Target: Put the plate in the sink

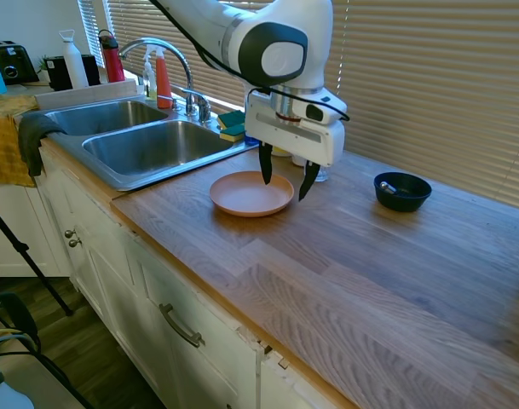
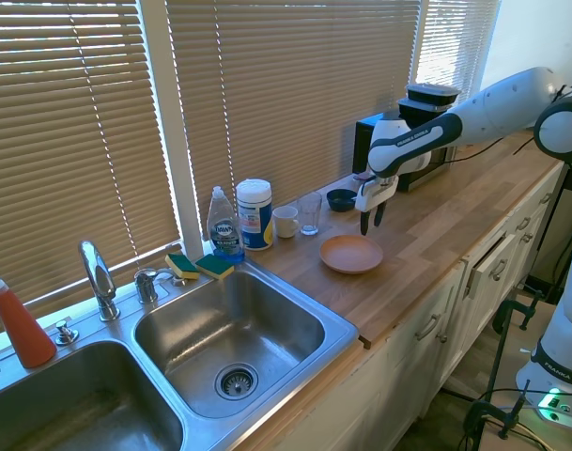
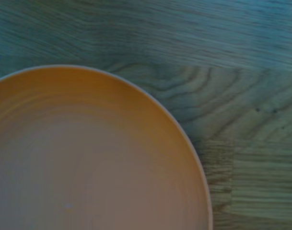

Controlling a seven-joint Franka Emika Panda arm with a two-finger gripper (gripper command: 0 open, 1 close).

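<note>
The plate spreads far wider than the robot's open fingers, so the gripper needs to pick the plate up by its thin raised rim [image 1: 286,204] next.
The salmon-orange plate [image 1: 251,193] [image 2: 351,254] [image 3: 88,158] lies flat on the wooden counter, a short way from the sink's edge. My gripper [image 1: 286,179] [image 2: 370,220] hangs open just above the plate's rim on the side away from the sink, fingers pointing down, one over the plate and one past its edge. Nothing is between the fingers. The stainless double-basin sink [image 1: 148,145] [image 2: 220,338] with its curved chrome faucet [image 1: 161,47] [image 2: 100,277] is empty in the basin nearest the plate.
A dark blue bowl [image 1: 402,191] [image 2: 341,199] sits on the counter beyond the plate. Sponges [image 1: 232,125] [image 2: 199,266], a dish soap bottle [image 2: 225,225], a white canister [image 2: 255,214], a cup [image 2: 286,222] and a glass [image 2: 310,213] line the window side.
</note>
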